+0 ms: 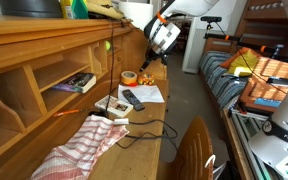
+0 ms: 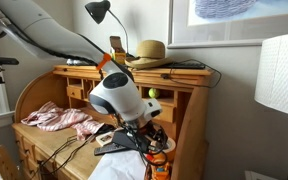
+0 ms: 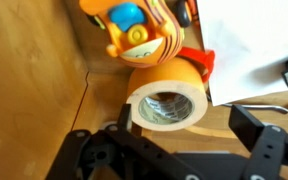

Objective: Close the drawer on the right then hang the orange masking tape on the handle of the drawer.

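My gripper grabs one side of the orange masking tape's ring next, so the rest of its hollow centre stays open to hang it on the handle.
The orange masking tape [image 3: 169, 97] lies flat on the desk top, its hollow centre facing up. It also shows in an exterior view [image 1: 130, 77]. My gripper [image 3: 184, 122] is open and hovers just above it, one finger at the roll's left edge and the other off to its right, touching nothing. It shows above the desk's end in both exterior views [image 1: 149, 62] [image 2: 144, 140]. A honey-coloured wooden wall [image 3: 34, 80] stands left of the tape; I cannot tell whether it is the drawer. No handle can be made out on it.
An orange and yellow toy [image 3: 134, 30] touches the tape's far side. White paper [image 3: 254, 40] and a black remote [image 1: 132, 98] lie nearby. A striped cloth [image 1: 84, 145] and cables cover the desk's near part. A green ball [image 2: 152, 93] sits in a pigeonhole.
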Motion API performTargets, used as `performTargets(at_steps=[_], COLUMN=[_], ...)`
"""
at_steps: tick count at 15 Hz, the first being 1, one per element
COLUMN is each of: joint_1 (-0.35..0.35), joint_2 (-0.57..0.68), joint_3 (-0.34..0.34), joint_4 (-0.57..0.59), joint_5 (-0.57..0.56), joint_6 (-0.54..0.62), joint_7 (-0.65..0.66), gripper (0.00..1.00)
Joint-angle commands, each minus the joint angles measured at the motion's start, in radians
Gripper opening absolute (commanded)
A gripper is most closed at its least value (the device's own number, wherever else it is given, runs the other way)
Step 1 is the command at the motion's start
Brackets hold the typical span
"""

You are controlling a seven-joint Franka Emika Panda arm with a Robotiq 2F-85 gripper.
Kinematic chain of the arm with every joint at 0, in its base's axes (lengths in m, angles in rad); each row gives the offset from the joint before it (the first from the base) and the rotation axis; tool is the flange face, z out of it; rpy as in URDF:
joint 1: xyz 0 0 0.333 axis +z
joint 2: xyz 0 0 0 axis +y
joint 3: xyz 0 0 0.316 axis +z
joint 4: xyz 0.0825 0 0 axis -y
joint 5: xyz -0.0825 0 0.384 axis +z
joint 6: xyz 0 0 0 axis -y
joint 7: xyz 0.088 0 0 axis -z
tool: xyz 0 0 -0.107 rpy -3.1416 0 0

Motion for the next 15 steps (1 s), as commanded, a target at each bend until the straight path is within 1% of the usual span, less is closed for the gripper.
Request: performTargets(at_steps=[1, 3, 7, 8, 9, 12, 14, 15], joint_1=[0.02, 0.013, -0.013, 0.001, -0.006, 0.0, 0.005, 0.01], joint_2=[0.028, 0.05, 0.126, 0.152, 0.175, 0.252, 0.302, 0.32], joint_3=[-0.014, 0.013, 0.099, 0.094, 0.112, 0.12, 0.123, 0.124], joint_4=[0.02, 0.047, 0.131, 0.156, 0.181, 0.258, 0.313, 0.335], joint_5=[-0.143, -0.18, -0.152, -0.104, -0.089, -0.096, -0.101, -0.103], joint_6=[-0.055, -0.043, 0.058, 0.085, 0.114, 0.16, 0.172, 0.173], joint_7=[0.098, 0.12, 0.096, 0.061, 0.058, 0.083, 0.098, 0.107], gripper=[1.0, 1.0, 1.0, 1.0, 0.99, 1.0, 0.93, 0.91])
